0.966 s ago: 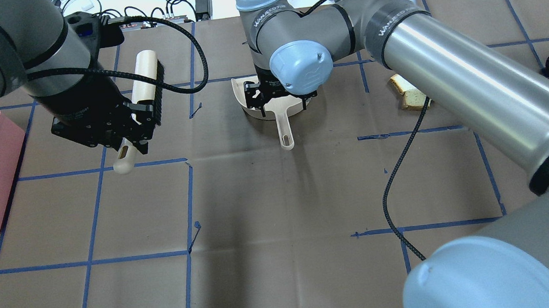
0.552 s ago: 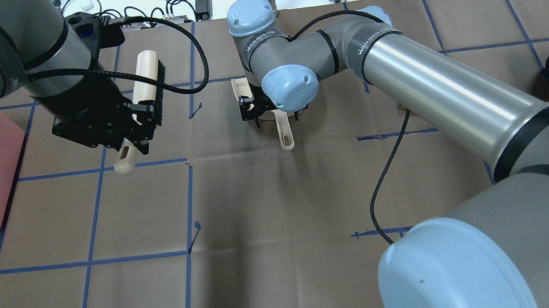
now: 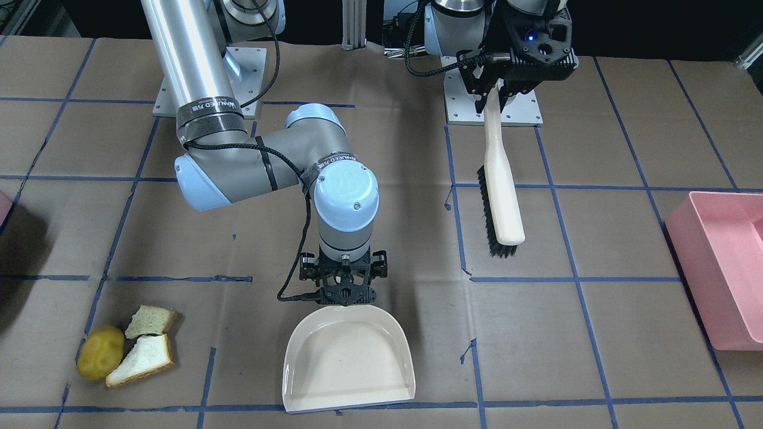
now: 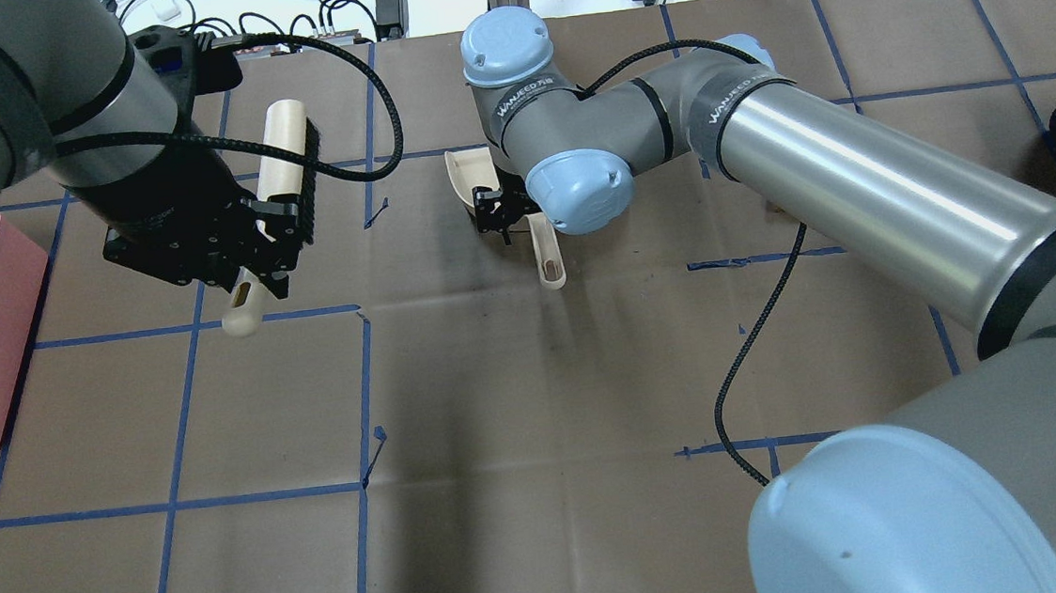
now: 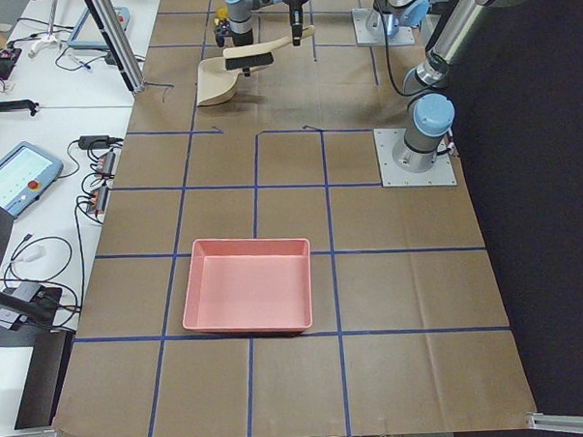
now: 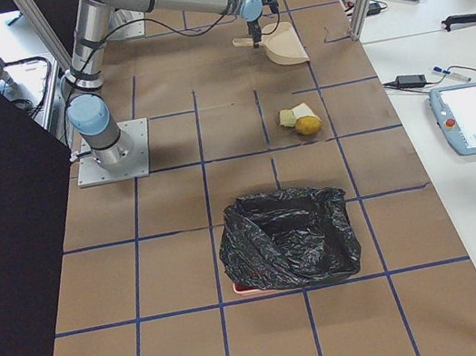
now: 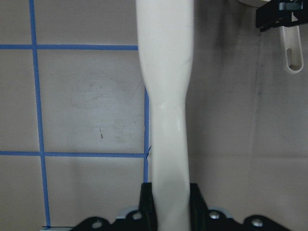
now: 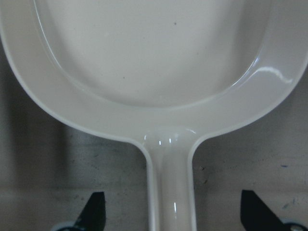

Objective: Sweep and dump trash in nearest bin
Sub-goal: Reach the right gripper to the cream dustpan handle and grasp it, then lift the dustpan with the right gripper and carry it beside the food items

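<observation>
The dustpan's handle (image 8: 172, 204) has my right gripper's fingers reaching down beside both its edges, low over the table, so my right gripper should close on it now.
The trash, a yellow-brown potato (image 3: 100, 353) and two bread slices (image 3: 145, 351), lies on the table; the same pile (image 6: 302, 120) shows in the exterior right view. A cream dustpan (image 3: 349, 363) lies flat, and my right gripper (image 3: 344, 300) stands open over its handle (image 8: 172, 192), a finger on either side. My left gripper (image 3: 498, 89) is shut on a cream brush (image 3: 501, 179) that hangs above the table. Only a pink corner of the bin (image 3: 2, 206) shows; the exterior right view has it lined with a black bag (image 6: 287, 236).
A large pink tub (image 3: 721, 268) stands at the table's end on my left side. A black cable (image 4: 757, 335) hangs from the right arm over the table. Blue tape lines grid the brown surface.
The right arm has come down, and its gripper is now lower over the pan's handle. The arm now hides the bread overhead. The left arm and brush held still.
</observation>
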Robot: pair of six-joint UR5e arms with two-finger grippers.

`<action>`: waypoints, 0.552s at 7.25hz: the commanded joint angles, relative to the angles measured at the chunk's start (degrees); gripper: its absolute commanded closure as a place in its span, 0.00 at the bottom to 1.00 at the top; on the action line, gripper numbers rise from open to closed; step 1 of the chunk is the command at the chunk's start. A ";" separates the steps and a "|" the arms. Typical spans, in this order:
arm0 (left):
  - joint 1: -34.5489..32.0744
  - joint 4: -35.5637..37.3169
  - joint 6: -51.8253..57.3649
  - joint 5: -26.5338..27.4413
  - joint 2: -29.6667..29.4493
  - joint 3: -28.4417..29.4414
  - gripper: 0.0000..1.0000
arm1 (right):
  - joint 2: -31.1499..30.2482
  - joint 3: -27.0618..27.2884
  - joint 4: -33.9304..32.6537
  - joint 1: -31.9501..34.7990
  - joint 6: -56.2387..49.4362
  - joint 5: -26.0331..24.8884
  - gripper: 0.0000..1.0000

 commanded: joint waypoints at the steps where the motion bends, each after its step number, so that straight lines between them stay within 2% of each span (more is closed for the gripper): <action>1: 0.02 0.01 -0.07 -0.05 -0.09 0.00 1.00 | -0.07 0.09 0.08 0.16 0.12 0.02 0.01; 2: -0.06 0.01 -0.07 -0.05 -0.18 0.00 1.00 | 0.02 0.09 -0.01 0.16 0.12 0.11 0.08; 4: -0.06 0.01 0.02 0.04 -0.18 -0.09 1.00 | 0.28 0.00 -0.01 0.34 0.03 0.03 0.15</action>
